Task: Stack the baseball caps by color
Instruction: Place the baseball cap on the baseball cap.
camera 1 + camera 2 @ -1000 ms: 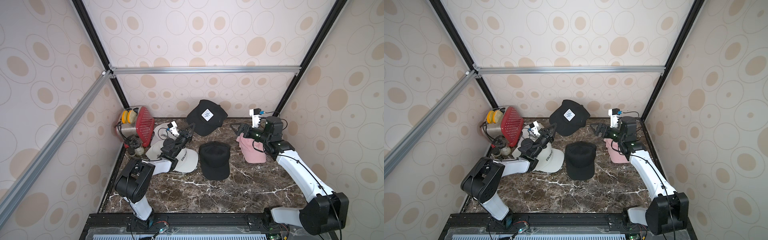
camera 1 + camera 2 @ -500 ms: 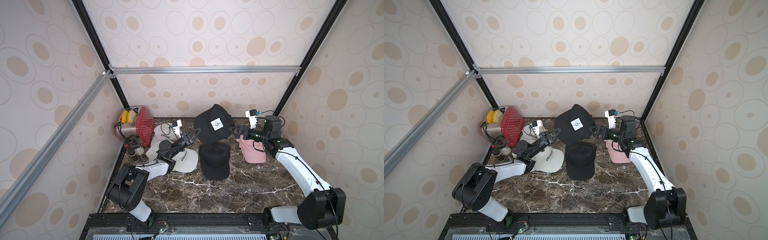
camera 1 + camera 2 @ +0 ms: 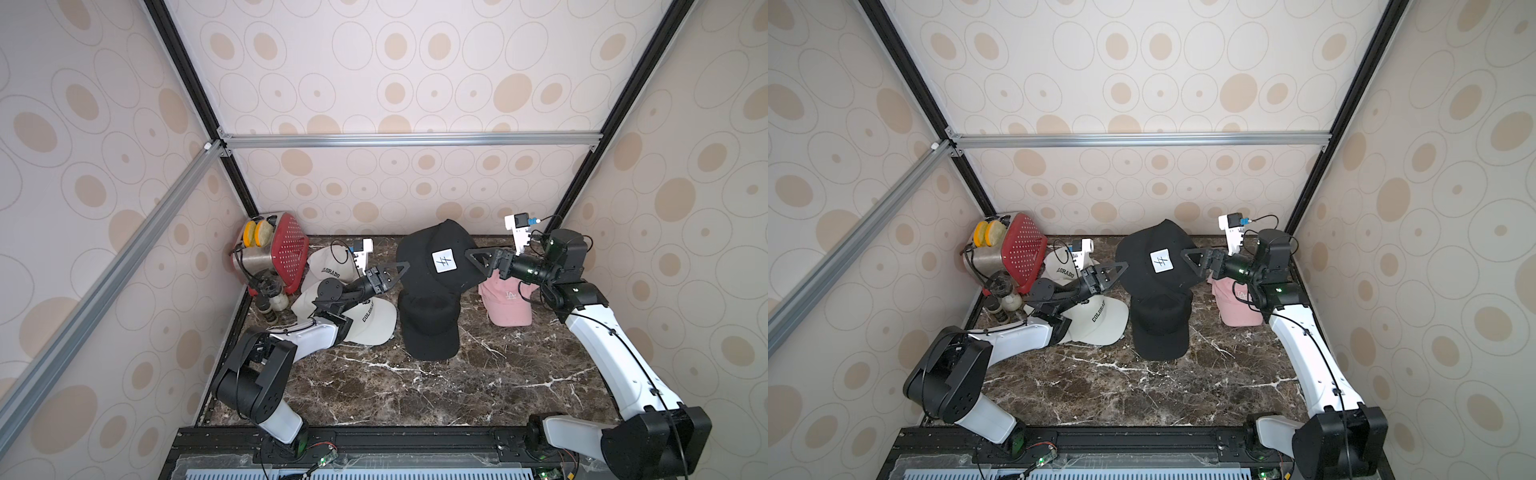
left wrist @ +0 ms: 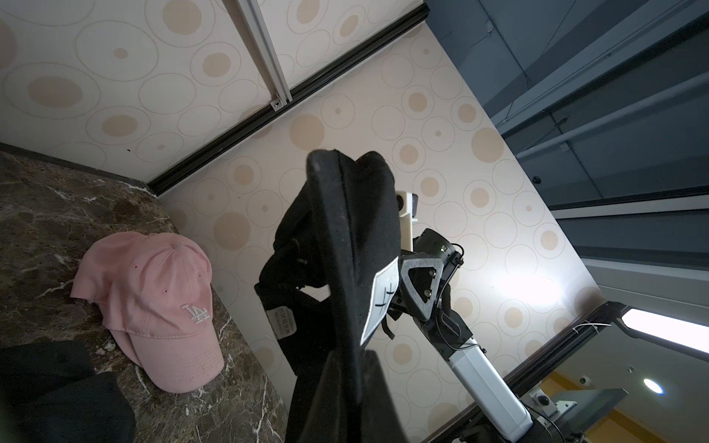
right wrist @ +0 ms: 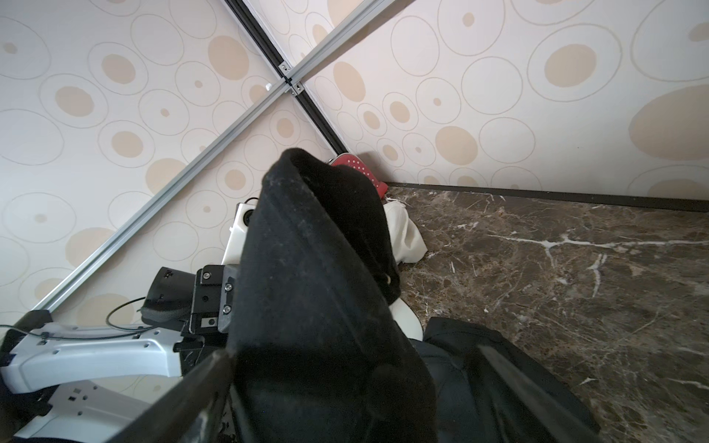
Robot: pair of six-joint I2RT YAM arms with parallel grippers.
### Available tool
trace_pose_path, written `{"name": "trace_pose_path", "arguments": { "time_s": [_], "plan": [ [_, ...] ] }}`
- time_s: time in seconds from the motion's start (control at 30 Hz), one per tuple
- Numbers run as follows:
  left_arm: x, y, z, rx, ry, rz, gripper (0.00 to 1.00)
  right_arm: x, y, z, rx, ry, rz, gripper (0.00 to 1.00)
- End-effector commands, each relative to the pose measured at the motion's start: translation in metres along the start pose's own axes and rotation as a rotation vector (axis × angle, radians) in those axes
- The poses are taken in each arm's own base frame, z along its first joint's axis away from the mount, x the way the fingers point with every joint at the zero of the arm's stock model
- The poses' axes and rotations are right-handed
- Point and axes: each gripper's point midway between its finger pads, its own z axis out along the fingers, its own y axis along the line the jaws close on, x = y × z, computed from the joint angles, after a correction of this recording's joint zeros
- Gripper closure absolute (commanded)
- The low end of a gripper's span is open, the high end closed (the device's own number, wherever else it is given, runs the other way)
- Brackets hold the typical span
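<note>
The raised black cap should next be grabbed by my right gripper on the side opposite my left gripper, to stack the cap.
A black cap with a white square patch point(image 3: 436, 257) point(image 3: 1154, 259) hangs in the air above a plain black cap point(image 3: 430, 328) that lies on the marble. My left gripper point(image 3: 401, 268) point(image 4: 356, 368) is shut on the raised cap's left edge. On its right side my right gripper point(image 3: 473, 262) point(image 5: 345, 377) stands open, with the cap's fabric between its wide-set fingers point(image 5: 192, 387). White "COLORADO" caps point(image 3: 370, 322) lie overlapped under my left arm. A pink cap point(image 3: 509, 303) point(image 4: 161, 299) with an "LA" logo rests by the right wall.
A red perforated appliance with yellow pads point(image 3: 274, 253) and small jars point(image 3: 272, 297) crowd the back left corner. Patterned walls close in the back and both sides. Bare marble point(image 3: 415, 386) stretches across the front half.
The patch cap has left the back of the table and now hangs further right and forward, over the plain black cap. My left gripper carried it, and the right gripper stayed nearly in place as the cap came to it.
</note>
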Motion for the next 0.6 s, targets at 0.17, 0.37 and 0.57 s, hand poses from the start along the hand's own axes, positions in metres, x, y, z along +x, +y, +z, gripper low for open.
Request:
{"name": "trace_pose_path", "arguments": {
  "time_s": [0.17,0.37,0.57],
  "plan": [
    [-0.014,-0.021,0.009,0.071,-0.030,0.050,1.00,0.003,0.045,-0.008,-0.240,0.025,0.004,0.01],
    [-0.013,-0.017,0.010,0.065,-0.024,0.049,1.00,0.003,0.050,-0.011,-0.241,0.017,-0.018,0.06],
    [-0.007,-0.009,0.012,0.062,0.013,0.058,1.00,-0.004,0.049,-0.010,-0.237,-0.017,-0.009,0.20]
  ]
}}
